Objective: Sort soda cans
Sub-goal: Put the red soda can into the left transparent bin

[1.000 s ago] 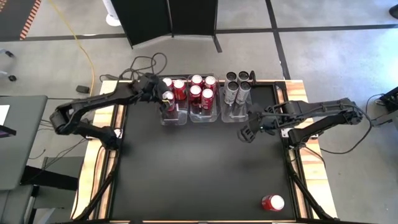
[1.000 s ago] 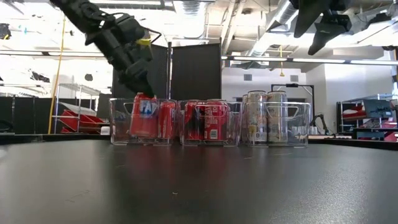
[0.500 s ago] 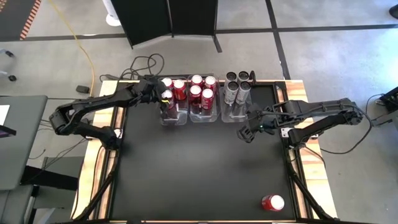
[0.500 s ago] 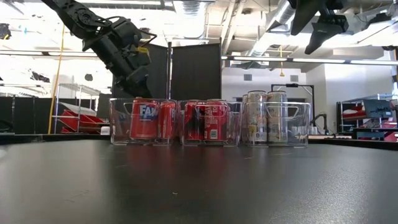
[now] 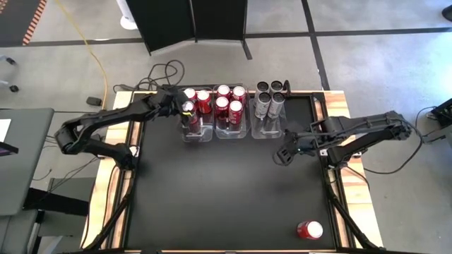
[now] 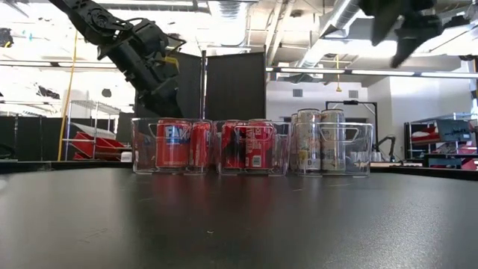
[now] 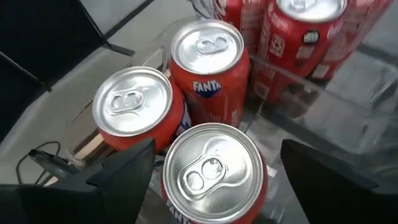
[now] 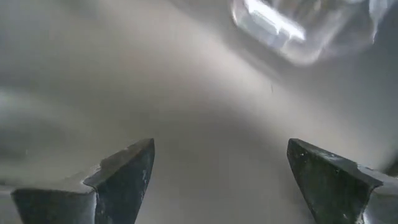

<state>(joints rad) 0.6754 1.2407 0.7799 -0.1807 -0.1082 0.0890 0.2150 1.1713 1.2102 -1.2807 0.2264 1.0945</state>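
Observation:
The last red soda can needs to be sorted into a bin (image 5: 198, 127), so my right gripper should grab it by its top end (image 5: 315, 229) next.
Three clear bins stand in a row at the table's far edge. The left bin (image 5: 197, 134) holds three red soda cans, the nearest one (image 7: 211, 171) upright on the bin's floor. My left gripper (image 7: 214, 180) hangs open just above that can, one finger on either side, apart from it. The middle bin (image 5: 232, 134) holds several red cans (image 5: 229, 102), the right bin (image 5: 267, 132) several silver ones (image 5: 270, 99). One red can (image 5: 309, 230) stands upright near the front right corner. My right gripper (image 5: 280, 156) is open over bare table.
The black tabletop (image 5: 226, 190) between the bins and the standing can is bare. Cables (image 5: 166, 74) trail off the far left edge. Wooden rails (image 5: 339, 190) run along the table's sides.
My left gripper has let go of the nearest red can. The can, tilted a second ago, now stands upright in the left bin. My right gripper has turned and swung slightly toward the table's near edge.

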